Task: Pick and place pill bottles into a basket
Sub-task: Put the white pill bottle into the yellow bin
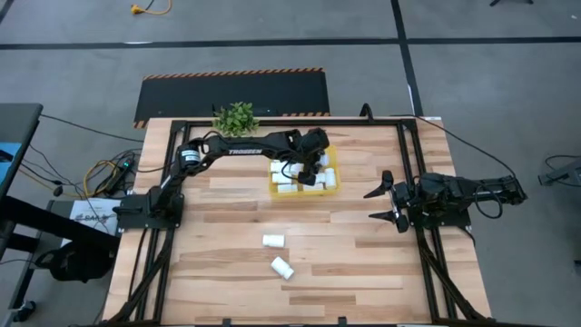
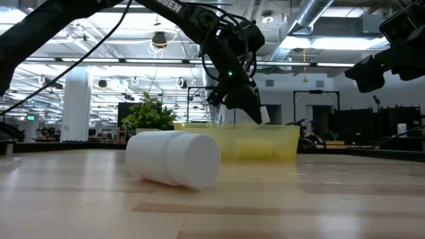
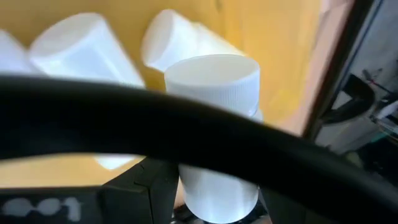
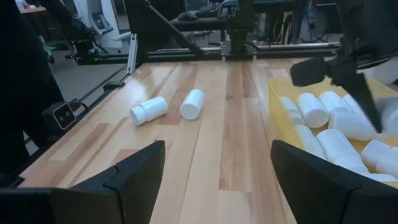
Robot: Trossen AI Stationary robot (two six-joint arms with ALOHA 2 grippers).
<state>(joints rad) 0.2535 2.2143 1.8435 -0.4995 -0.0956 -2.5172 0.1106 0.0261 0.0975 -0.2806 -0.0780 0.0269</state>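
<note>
The pill bottle [image 3: 214, 84] is inside the rim of the yellow basket [image 3: 283, 56] and would rest in the basket, so it is time for my left gripper to open.
My left gripper [image 1: 315, 162] hangs over the yellow basket [image 1: 304, 193], shut on one white pill bottle [image 3: 214, 124]. Several more pill bottles [image 4: 323, 127] lie in the basket. Two pill bottles [image 1: 273, 241] [image 1: 282, 267] lie on their sides on the wood nearer the table's front; in the low view one of them [image 2: 174, 158] lies in front of the basket [image 2: 279, 143]. At the table's right edge my right gripper [image 1: 386, 202] stands open with nothing between its fingers. My left gripper pinches the pill bottle's body [image 3: 217, 193], below the ribbed cap [image 3: 211, 78], between its two fingers. The fingers slant down from the table's left. The cap end points away from the gripper. The bottle is low, at the basket's rim, close to the bottles lying in the basket.
A small green potted plant [image 1: 235, 116] stands at the table's far edge, left of the basket. A black frame rail [image 1: 413, 163] runs along the right side. Bare wood lies between the basket and the two loose bottles.
</note>
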